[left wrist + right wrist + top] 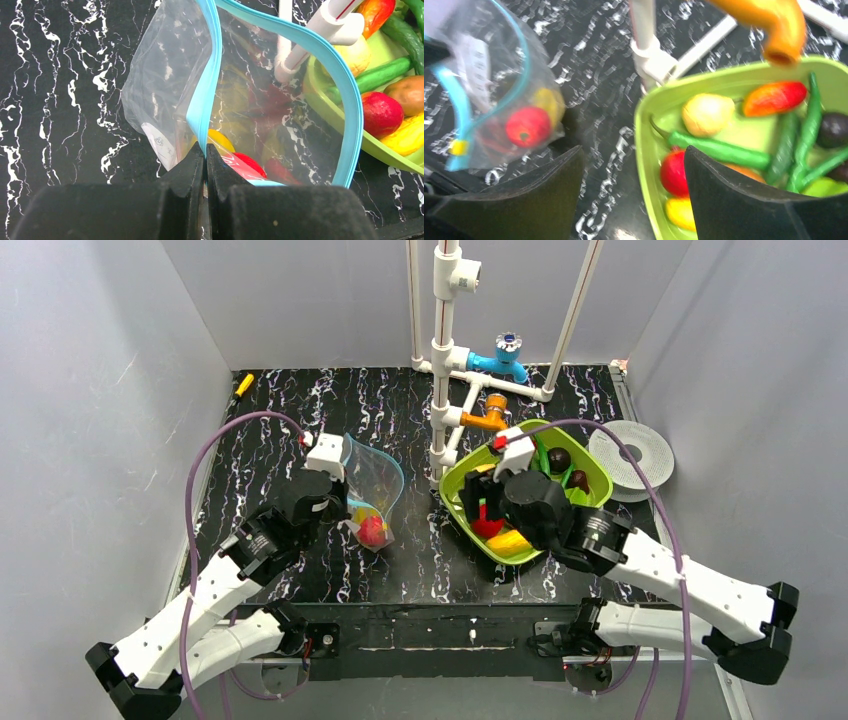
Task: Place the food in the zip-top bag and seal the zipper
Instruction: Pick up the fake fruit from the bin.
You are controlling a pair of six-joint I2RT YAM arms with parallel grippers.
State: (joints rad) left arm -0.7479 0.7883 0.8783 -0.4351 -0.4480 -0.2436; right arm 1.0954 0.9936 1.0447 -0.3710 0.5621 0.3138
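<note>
I will next use my right gripper to grab the long yellow food across its end [501, 544] beside the red fruit. The food's other end will stay free to go into the zip-top bag [372, 485].
The clear zip-top bag [372, 485] stands open left of centre, with its light-blue zipper [202, 95] curving round the mouth. A red fruit [372, 531] and a yellow one [221, 140] lie inside it. My left gripper [205, 150] is shut on the zipper strip at the bag's near rim. More food lies in the lime-green tray [455, 480]: a red fruit [673, 172], green pods [719, 150], a pale yellow piece [706, 114], an orange-red piece [774, 97]. My right gripper [634, 170] is open and empty, held well above the tray's left part.
A white pipe frame [442, 360] with a blue tap [505, 355] and an orange elbow [485, 420] stands behind the tray. A white disc [632, 458] lies at the right. A small yellow item [243, 384] lies at the far left corner.
</note>
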